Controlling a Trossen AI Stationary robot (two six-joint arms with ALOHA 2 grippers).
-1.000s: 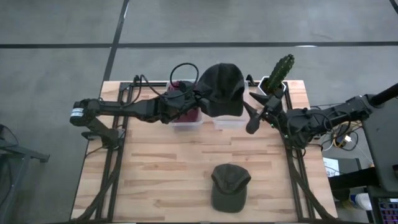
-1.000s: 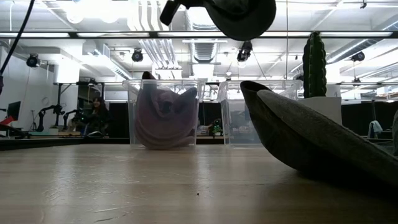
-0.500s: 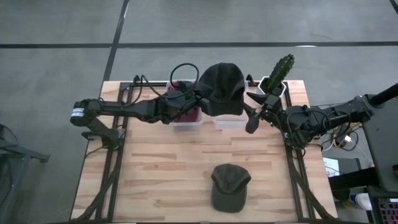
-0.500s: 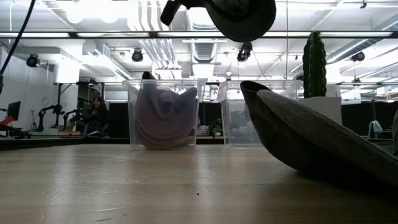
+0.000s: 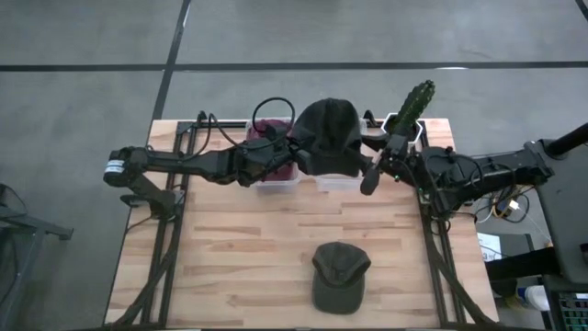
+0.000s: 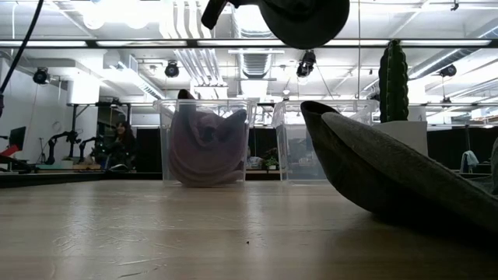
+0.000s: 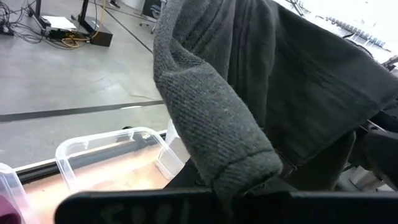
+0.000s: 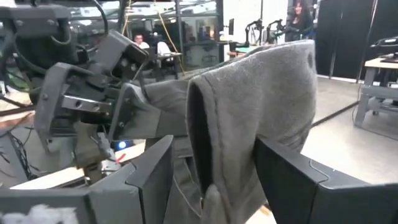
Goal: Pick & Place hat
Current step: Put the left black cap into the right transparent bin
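I need to place the dark grey hat in a clear bin, so my right gripper should next grab the hat by its hanging folded edge point(image 8: 230, 149).
A dark grey cloth cap with a brim point(image 5: 328, 136) hangs in the air over the clear bins at the table's far edge; it also shows at the top of the low view point(image 6: 305, 19). My left gripper point(image 5: 296, 154) reaches in from the left and is shut on it. My right gripper point(image 5: 369, 167) is open at the cap's right side, and in the right wrist view its fingers point(image 8: 149, 171) stand on either side of a hanging fold of the cap point(image 8: 227, 124). A second, olive-grey cap point(image 5: 339, 276) lies flat on the table near the near edge. My left gripper holds the dark cap by a folded part of its edge point(image 7: 231, 163), coming level from the table's left. The cap's own cloth hides the fingertips. The cap is lifted clear, above the bins. My right gripper: I cannot tell whether its open fingers touch the fold between them.
Two clear bins stand at the far edge: the left bin point(image 5: 272, 165) holds a maroon hat and the right bin point(image 5: 336, 180) sits under the raised cap. A cactus in a white pot point(image 5: 411, 110) stands at the far right corner. Bare wood lies in the table's middle and left.
My right gripper has moved a little toward the far edge and the cap, so that its open fingers now straddle the cap's right side. The cap, still held up by my left gripper, looks slightly narrower than before.
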